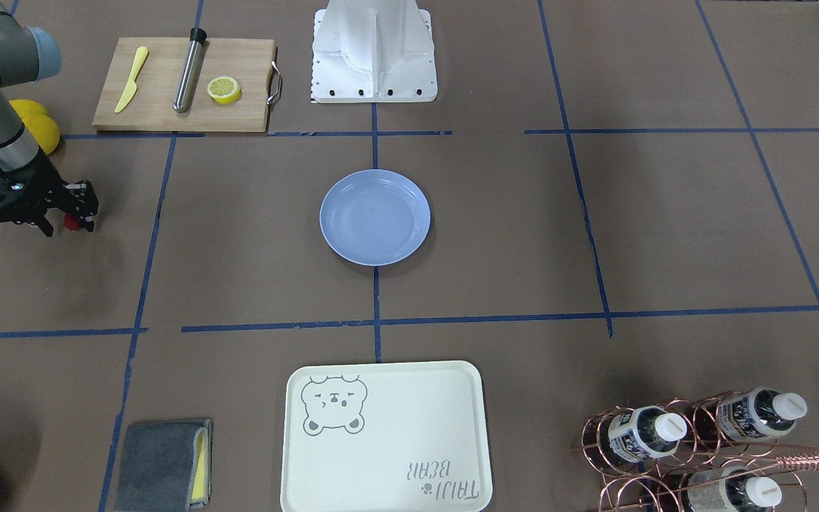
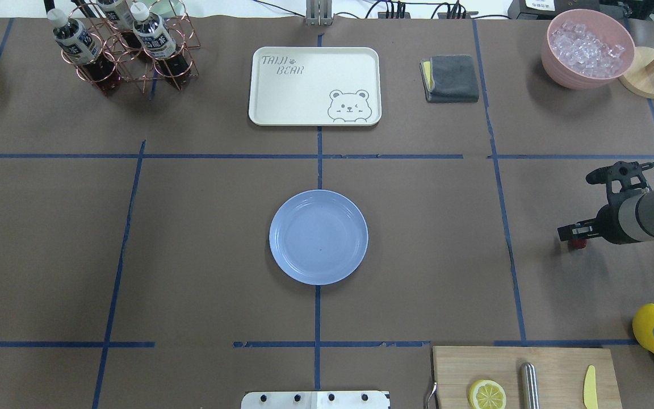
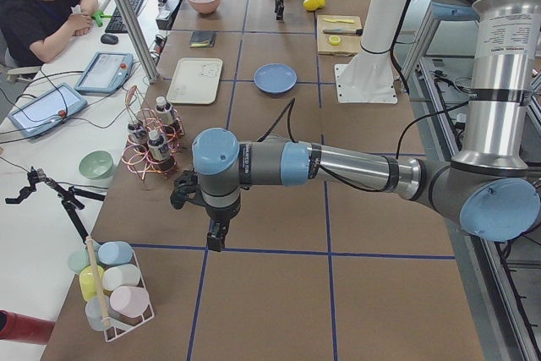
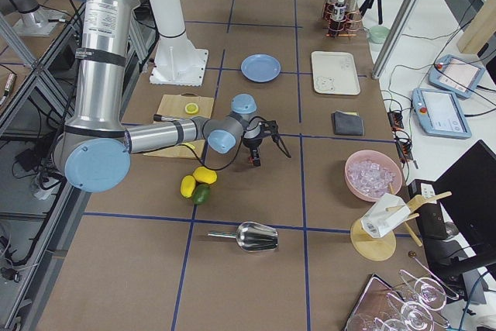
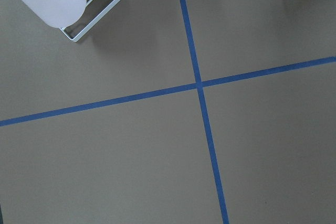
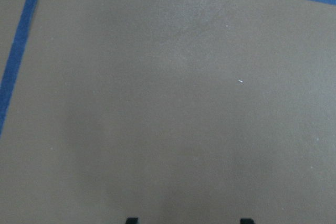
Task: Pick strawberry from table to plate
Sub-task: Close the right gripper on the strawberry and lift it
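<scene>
My right gripper grabs the small dark-red strawberry by its round body [image 1: 72, 222] next. Then my right gripper moves the strawberry onto the plate [image 1: 374, 217].
The strawberry [image 1: 71, 222] is a tiny dark-red berry lying on the brown-paper table [image 1: 239, 235], far to the robot's right; the overhead view shows the strawberry [image 2: 578, 244] too. My right gripper [image 1: 77, 215] hangs low right at it, and the right wrist view shows two fingertips [image 6: 131, 220] wide apart, so it is open. The berry itself is out of the wrist view. The light-blue plate [image 1: 374, 217] sits empty at the table's centre. My left gripper [image 3: 215, 238] points down far off at the left end; I cannot tell its state.
A cutting board [image 1: 185, 85] holds a lemon half [image 1: 224, 89], a yellow knife and a metal cylinder. Yellow lemons [image 1: 36, 124] lie beside the right arm. A bear tray [image 1: 384, 437], a grey cloth [image 1: 164, 464], a bottle rack [image 1: 701, 441] and a pink ice bowl [image 2: 588, 48] line the far side.
</scene>
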You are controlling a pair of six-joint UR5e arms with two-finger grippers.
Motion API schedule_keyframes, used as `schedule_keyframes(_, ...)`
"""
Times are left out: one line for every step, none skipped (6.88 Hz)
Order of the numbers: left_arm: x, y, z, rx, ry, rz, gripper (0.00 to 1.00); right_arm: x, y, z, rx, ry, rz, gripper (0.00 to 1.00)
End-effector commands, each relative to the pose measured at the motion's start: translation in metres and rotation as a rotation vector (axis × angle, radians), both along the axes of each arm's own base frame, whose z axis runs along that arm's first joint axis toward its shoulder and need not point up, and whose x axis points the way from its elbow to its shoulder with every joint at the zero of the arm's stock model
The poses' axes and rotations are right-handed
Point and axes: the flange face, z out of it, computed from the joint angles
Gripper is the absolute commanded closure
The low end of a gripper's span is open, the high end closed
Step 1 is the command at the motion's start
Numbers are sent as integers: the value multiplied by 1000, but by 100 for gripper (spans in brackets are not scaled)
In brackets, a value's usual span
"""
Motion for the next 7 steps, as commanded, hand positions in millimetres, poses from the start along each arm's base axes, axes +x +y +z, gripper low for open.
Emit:
schedule_keyframes(0,1,1,-3,0,-1,0,0,2,0,-2,-1,-5,27)
schedule_keyframes(0,1,1,-2,0,1,0,-1,3,0,-3,-1,-9,27)
schedule_keyframes(0,1,2,-5,0,-1,0,-3,4,0,-3,-1,-12,29)
schedule_keyframes(0,1,2,-5,0,-1,0,-3,4,0,-3,-1,-13,46)
schedule_keyframes(0,1,2,-5,0,-1,0,-3,4,0,-3,-1,-13,99)
schedule_keyframes(0,1,1,-3,0,-1,0,-3,4,-5,4,-9,-12,100)
schedule_keyframes(0,1,2,-5,0,-1,0,-4,2,-32,38,-45,-8,100)
